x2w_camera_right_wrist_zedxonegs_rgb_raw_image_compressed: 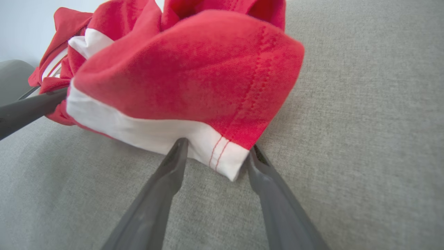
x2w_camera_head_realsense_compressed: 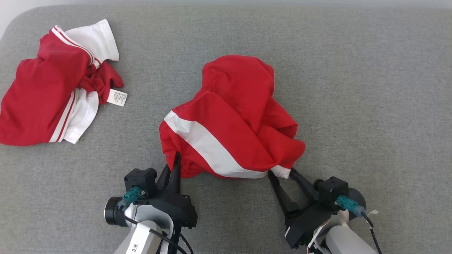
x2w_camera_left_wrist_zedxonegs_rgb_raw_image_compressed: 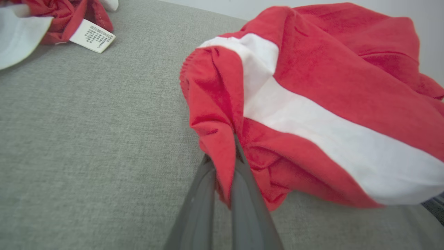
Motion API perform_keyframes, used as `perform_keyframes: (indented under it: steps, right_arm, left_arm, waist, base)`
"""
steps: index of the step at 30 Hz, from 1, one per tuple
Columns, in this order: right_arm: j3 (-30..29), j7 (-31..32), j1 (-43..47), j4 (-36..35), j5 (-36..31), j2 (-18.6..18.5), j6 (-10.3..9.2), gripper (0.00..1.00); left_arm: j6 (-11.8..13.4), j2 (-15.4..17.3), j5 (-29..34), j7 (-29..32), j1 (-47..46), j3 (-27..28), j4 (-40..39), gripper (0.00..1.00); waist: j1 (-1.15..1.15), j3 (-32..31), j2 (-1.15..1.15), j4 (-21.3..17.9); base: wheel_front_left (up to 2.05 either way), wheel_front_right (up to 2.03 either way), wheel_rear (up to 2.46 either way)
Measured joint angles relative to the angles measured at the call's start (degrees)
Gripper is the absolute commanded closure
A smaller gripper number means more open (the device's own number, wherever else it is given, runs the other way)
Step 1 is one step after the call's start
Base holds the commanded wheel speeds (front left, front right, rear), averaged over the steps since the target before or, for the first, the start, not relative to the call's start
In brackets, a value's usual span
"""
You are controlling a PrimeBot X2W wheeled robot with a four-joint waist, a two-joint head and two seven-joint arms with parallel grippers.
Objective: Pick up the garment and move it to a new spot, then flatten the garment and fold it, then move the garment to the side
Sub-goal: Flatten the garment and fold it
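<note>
The garment is crumpled in a mound (x2w_camera_head_realsense_compressed: 241, 114), and its white hem corner (x2w_camera_head_realsense_compressed: 281, 171) sticks out free. My right gripper needs to grab the garment there next.
The garment (x2w_camera_head_realsense_compressed: 233, 116), red with a broad white stripe, lies crumpled in a mound at the middle of the grey cushion. My left gripper (x2w_camera_head_realsense_compressed: 175, 158) is shut on a red fold at the mound's near left edge; in the left wrist view the cloth (x2w_camera_left_wrist_zedxonegs_rgb_raw_image_compressed: 329, 86) is pinched between the two fingers of the gripper (x2w_camera_left_wrist_zedxonegs_rgb_raw_image_compressed: 222, 149). My right gripper (x2w_camera_head_realsense_compressed: 281, 172) stands open at the near right corner. In the right wrist view the white hem corner of the garment (x2w_camera_right_wrist_zedxonegs_rgb_raw_image_compressed: 187, 69) sits between the spread fingers of the gripper (x2w_camera_right_wrist_zedxonegs_rgb_raw_image_compressed: 218, 144), which rest low on the cushion.
A second red and white garment (x2w_camera_head_realsense_compressed: 53, 88) lies bunched at the far left, its white care label (x2w_camera_head_realsense_compressed: 117, 97) pointing toward the middle. The grey fabric surface (x2w_camera_head_realsense_compressed: 353, 106) stretches bare to the right and along the near edge. The left arm's finger (x2w_camera_right_wrist_zedxonegs_rgb_raw_image_compressed: 27, 111) shows in the right wrist view.
</note>
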Motion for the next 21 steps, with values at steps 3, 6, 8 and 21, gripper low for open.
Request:
perform_keyframes:
  steps: [3,6,8,21]
  right_arm:
    - [0.59,0.01,-0.03,-0.19,-0.01,0.0,0.02,0.94]
    - [0.26,0.01,0.04,-0.98,-0.02,0.0,0.08,1.0]
    - [-0.18,0.01,0.26,-1.87,-0.02,-0.09,0.08,1.0]
    - [-3.25,0.0,7.4,-8.1,-1.91,-6.37,-0.33,1.0]
  left_arm:
    - [0.0,0.01,0.01,0.0,0.18,0.63,-0.43,0.55]
    - [0.0,0.01,0.09,0.0,1.24,0.92,-1.14,0.0]
    - [0.0,0.01,0.11,0.0,2.09,1.36,-1.89,0.0]
    - [-0.73,4.91,-0.25,0.0,8.96,7.75,-13.7,0.0]
  waist:
    - [0.0,-0.09,0.0,-0.33]
    - [0.0,-0.21,0.0,-0.93]
    - [0.0,-0.34,0.0,-1.39]
    - [0.0,-1.49,0.0,-4.75]
  base:
    - [0.0,0.0,0.0]
    - [0.0,0.0,0.0]
    - [0.0,0.0,0.0]
    - [0.0,0.0,0.0]
